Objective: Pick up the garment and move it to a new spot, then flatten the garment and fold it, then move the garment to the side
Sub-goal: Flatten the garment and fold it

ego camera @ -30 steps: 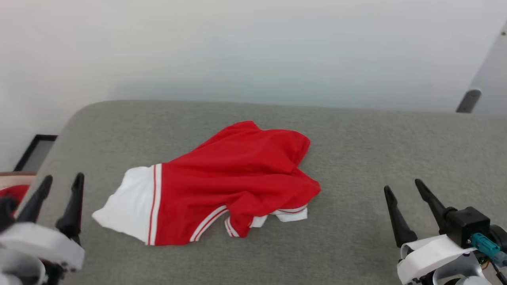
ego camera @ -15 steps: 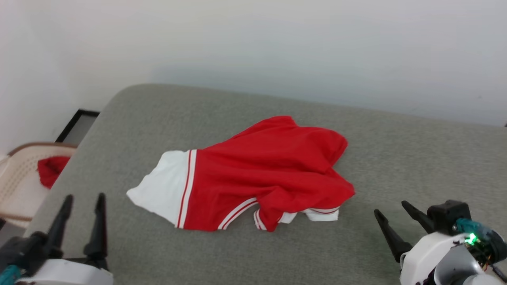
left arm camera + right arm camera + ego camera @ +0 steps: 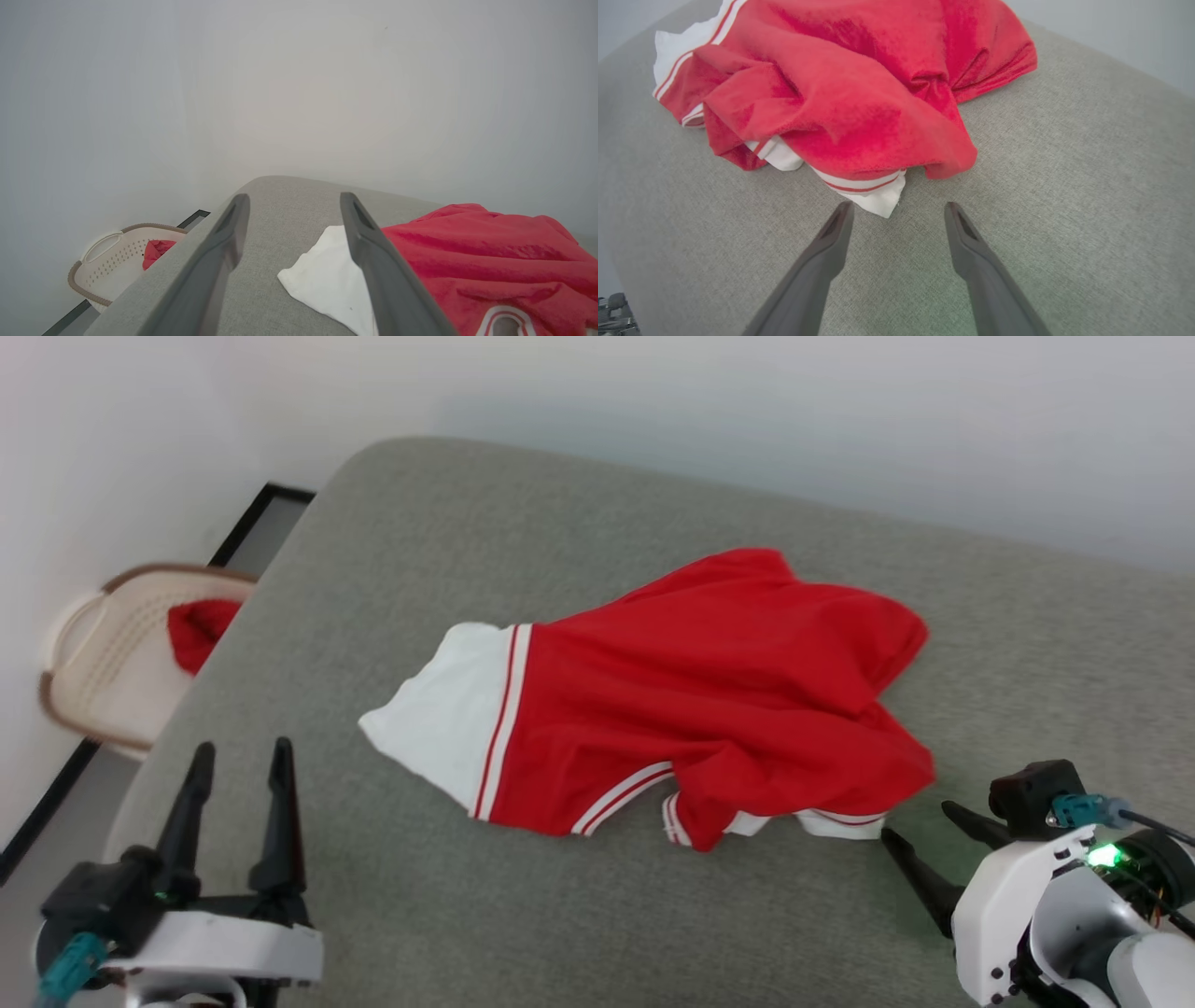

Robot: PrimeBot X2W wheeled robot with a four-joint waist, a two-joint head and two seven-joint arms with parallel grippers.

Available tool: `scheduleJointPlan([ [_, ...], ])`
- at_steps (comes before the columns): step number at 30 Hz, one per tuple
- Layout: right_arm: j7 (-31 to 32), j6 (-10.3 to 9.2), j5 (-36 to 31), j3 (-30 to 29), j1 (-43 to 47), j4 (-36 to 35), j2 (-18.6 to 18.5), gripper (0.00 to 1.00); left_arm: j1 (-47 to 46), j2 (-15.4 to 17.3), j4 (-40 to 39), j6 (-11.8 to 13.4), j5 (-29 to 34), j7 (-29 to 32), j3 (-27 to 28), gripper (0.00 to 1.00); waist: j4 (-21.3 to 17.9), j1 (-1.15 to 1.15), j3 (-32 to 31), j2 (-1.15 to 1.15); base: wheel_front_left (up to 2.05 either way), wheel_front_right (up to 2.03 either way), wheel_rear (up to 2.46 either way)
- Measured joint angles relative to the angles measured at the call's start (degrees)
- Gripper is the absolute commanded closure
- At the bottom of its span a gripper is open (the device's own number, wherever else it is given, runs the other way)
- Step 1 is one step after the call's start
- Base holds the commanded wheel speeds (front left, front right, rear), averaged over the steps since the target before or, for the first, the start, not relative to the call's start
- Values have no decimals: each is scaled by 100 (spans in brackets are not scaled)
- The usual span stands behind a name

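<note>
I should next pinch the white panel by its outer corner with my left gripper, because the garment lies crumpled and slack on the cushion.
The garment, a red shirt with white, stripe-edged sleeves, lies crumpled in the middle of a grey cushioned surface. Its white panel points toward the left. My left gripper stands open at the lower left, well short of the fabric. In the left wrist view that gripper has nothing between its fingers. My right gripper is open at the lower right, tips close to the garment's white hem corner. The right wrist view shows this gripper just short of the garment, with the hem corner nearly between the tips.
A cream laundry basket with a red cloth inside stands on the floor past the surface's left edge. A pale wall runs behind. Bare grey cushion lies at the front and the far right.
The head camera has turned left and down, bringing the basket into view. Both grippers stayed open; the right gripper now sits lower and nearer the garment's hem. The garment lies as before.
</note>
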Motion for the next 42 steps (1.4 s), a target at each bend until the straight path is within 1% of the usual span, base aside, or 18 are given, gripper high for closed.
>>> scheduleJointPlan([
  [4,4,0,-30,90,-179,157,-49,0,-106,-257,83,-138,215,0,102,0,196,0,161,0,0,0,0],
  [13,59,0,-145,386,-475,656,-35,0,-250,-656,235,-327,499,0,301,0,504,0,429,0,0,0,0],
  [14,77,0,-148,420,-512,720,-27,47,-250,-677,257,-336,511,0,315,0,525,0,445,0,0,0,0],
  [15,64,0,-168,444,-552,746,-38,100,-252,-692,271,-345,530,0,331,0,542,0,457,0,0,0,0],
  [22,-51,1,-233,513,-689,1009,-62,100,-252,-792,316,-388,604,0,467,0,549,0,400,0,0,0,0],
  [28,-42,1,-205,414,-737,1067,-118,100,-192,-825,310,-394,676,0,556,0,484,0,282,0,0,0,0],
  [34,105,1,-151,204,-736,961,-318,100,-93,-822,283,-412,698,0,619,0,360,0,144,0,0,0,0],
  [42,412,1,-83,-124,-603,671,-637,100,50,-716,190,-417,683,0,617,0,75,0,-29,0,0,0,0],
])
